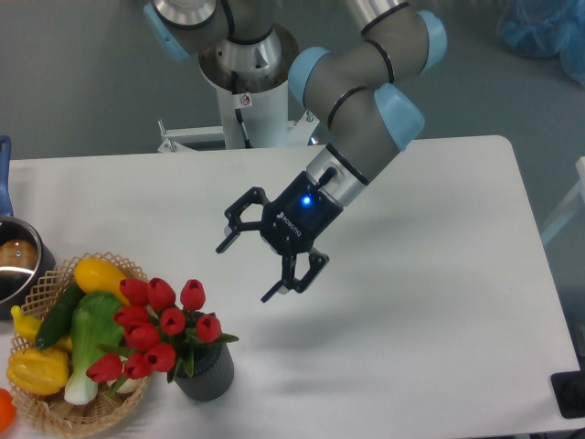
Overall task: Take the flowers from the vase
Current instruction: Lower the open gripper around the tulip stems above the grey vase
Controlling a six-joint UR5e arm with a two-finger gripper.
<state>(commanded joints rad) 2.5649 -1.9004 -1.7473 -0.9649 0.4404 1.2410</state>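
I need to lift the flowers (153, 331) out of the vase (205, 374), so next my gripper should pick them up by the stems below the red tulip buds.
The flowers (153, 331), a bunch of red tulip buds with green leaves, stand in the vase (205, 374), a small dark grey ribbed pot near the table's front left. The bunch leans left over the wicker basket's edge. My gripper (247, 272) hangs above the table to the upper right of the flowers, apart from them. Its two black fingers are spread wide and hold nothing.
A woven wicker basket (47, 411) with yellow and green vegetables sits at the front left, touching the flowers. A steel saucepan (15, 265) with a blue handle is at the left edge. The white table (430, 320) extends to the right.
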